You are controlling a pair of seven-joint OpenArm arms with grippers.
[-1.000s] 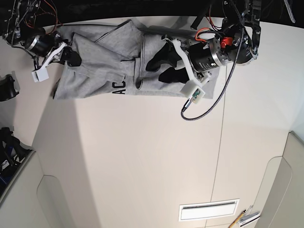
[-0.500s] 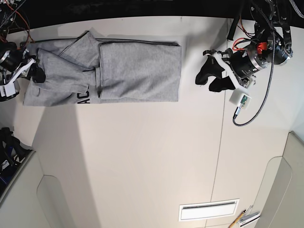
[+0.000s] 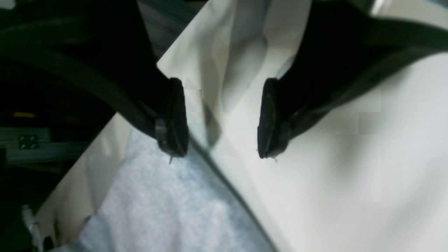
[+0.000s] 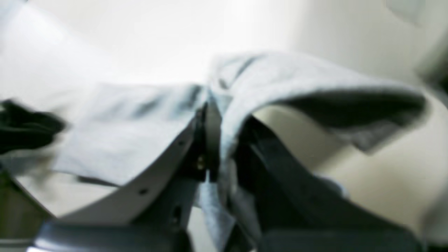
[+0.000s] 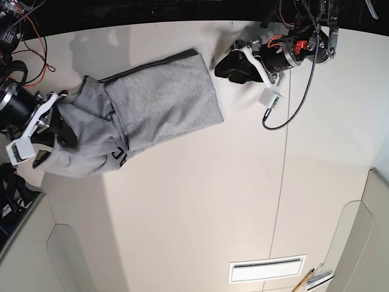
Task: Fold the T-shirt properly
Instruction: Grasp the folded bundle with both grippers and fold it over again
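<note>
I should raise my left gripper about 4 cm first, before I close it on the shirt (image 5: 211, 84) (image 3: 222, 176). The left wrist view shows only bare tabletop between its fingers, so they would miss if I closed now.
The grey T-shirt (image 5: 161, 100) lies skewed at the table's back left, its folded plain panel uppermost and a bit of black lettering (image 5: 117, 154) showing at the front edge. My right gripper (image 5: 62, 135) is shut on the bunched left end of the shirt. The blurred right wrist view shows fabric (image 4: 315, 91) draped over its closed jaws (image 4: 211, 140). My left gripper (image 5: 220, 68) is open and empty just right of the shirt's back right corner. In its wrist view the gripper (image 3: 220, 136) hovers beside the shirt's edge (image 3: 157, 210), with bare tabletop between its fingers.
A grey cable (image 5: 285, 112) hangs from the left arm over the table. A white vent slot (image 5: 266, 268) and some pens (image 5: 313, 278) sit at the front right. Dark gear (image 5: 11, 194) stands at the left edge. The table's back edge (image 5: 152, 23) borders darkness.
My right gripper has pulled the shirt's left end toward the front, so the shirt has turned askew. My left gripper has moved left and back to the shirt's back right corner, still open.
</note>
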